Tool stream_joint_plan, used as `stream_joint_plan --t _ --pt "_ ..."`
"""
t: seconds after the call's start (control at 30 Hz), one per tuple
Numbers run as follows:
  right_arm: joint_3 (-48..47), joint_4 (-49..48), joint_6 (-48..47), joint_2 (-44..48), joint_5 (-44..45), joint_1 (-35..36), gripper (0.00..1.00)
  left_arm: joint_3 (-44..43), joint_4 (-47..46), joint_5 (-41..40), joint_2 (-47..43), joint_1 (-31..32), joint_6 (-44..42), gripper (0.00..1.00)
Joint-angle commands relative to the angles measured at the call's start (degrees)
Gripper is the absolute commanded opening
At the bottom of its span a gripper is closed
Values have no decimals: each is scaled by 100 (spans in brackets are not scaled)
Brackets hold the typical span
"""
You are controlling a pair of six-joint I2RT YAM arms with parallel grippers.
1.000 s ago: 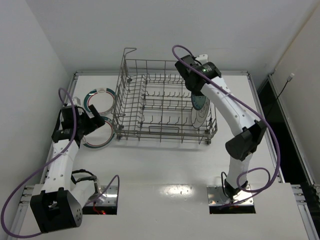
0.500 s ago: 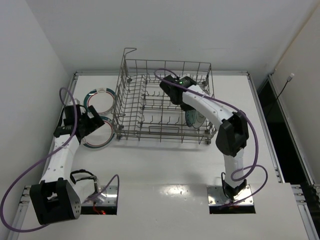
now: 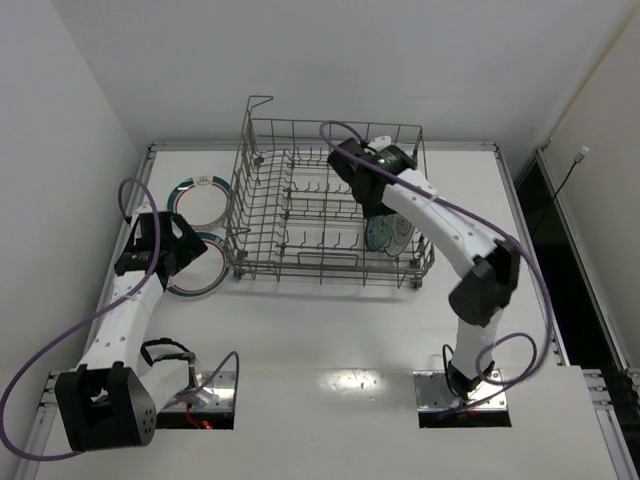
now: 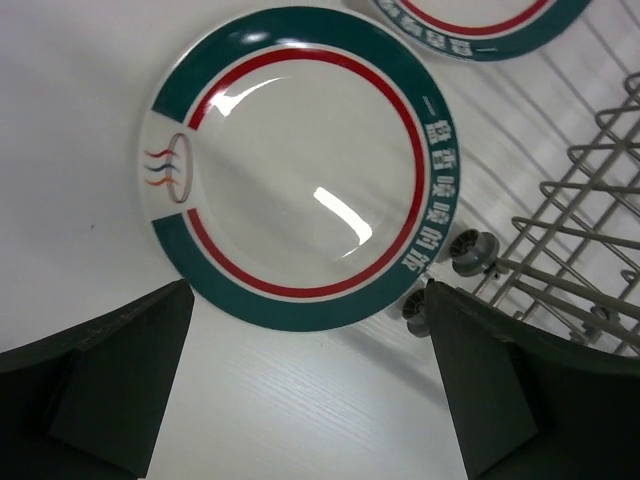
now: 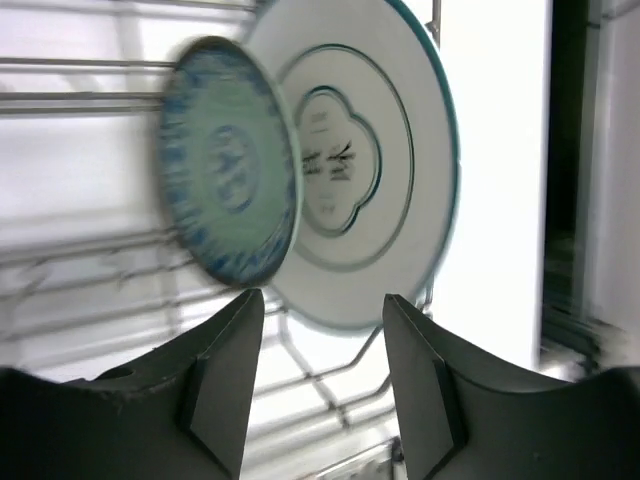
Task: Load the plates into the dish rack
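Observation:
My left gripper grabs the nearer plate's rim (image 3: 175, 287) beside the wavy emblem, away from the rack (image 3: 262, 165), next, and the opposite edge stays free for loading upright.
The grey wire dish rack (image 3: 262, 165) stands at the middle back of the table. A small teal patterned plate (image 3: 379, 233) and a white plate with a thin dark rim (image 3: 402, 228) stand upright at its right end. My right gripper (image 3: 372, 200) is open and empty just above them; its wrist view shows the teal plate (image 5: 225, 190) in front of the white plate (image 5: 375, 180), beyond the right gripper (image 5: 320, 375). Two green-and-red rimmed plates (image 3: 199, 199) (image 3: 200, 274) lie flat left of the rack. My left gripper (image 3: 168, 252) is open over the nearer plate (image 4: 300, 160), which lies ahead of the left gripper (image 4: 310, 385).
The rack's corner wires (image 4: 590, 200) and small wheels (image 4: 467, 250) sit just right of the nearer plate. The second flat plate's rim (image 4: 480, 25) shows at the top of the left wrist view. White walls close in the table at left and back.
My right arm swung from the rack's back right corner down into the rack, first leftwards, then back toward the two upright plates. My left gripper shifted slightly over the nearer flat plate.

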State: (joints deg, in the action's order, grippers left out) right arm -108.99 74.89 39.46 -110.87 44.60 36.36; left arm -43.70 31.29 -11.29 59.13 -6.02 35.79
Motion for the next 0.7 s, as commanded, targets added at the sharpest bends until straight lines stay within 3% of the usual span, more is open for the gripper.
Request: stream_joint_plan --t 0.0,0.07,0.13,0.27,0.33,0.4,0.53,0.67 --pt "-72 -210 70 1390 -520 380 48 -277 210 -644 62 -30 392 100" --pt "867 -1175 253 2251 -1276 810 53 -515 682 -1741 299 -31 839 100" --pt "1992 -2113 517 2735 -1663 1318 60 -928 1088 -1965 545 -389 1640 100" --pt "3452 -3023 1081 3221 -1665 1979 60 -746 564 -315 714 -1251 1589 100" --pt "3516 -3024 1081 3037 -1578 2094 60 -342 248 404 634 -1655 1475 97" --pt "3516 -2858 1011 2887 -1394 2182 60 -87 -139 740 634 -1945 1231 96" --pt "3823 -3085 906 2974 -1454 2235 60 -15 -431 1365 801 -2306 886 77" --pt "4253 -3427 905 3421 -1585 2174 60 133 -588 1768 1012 -2526 763 75"
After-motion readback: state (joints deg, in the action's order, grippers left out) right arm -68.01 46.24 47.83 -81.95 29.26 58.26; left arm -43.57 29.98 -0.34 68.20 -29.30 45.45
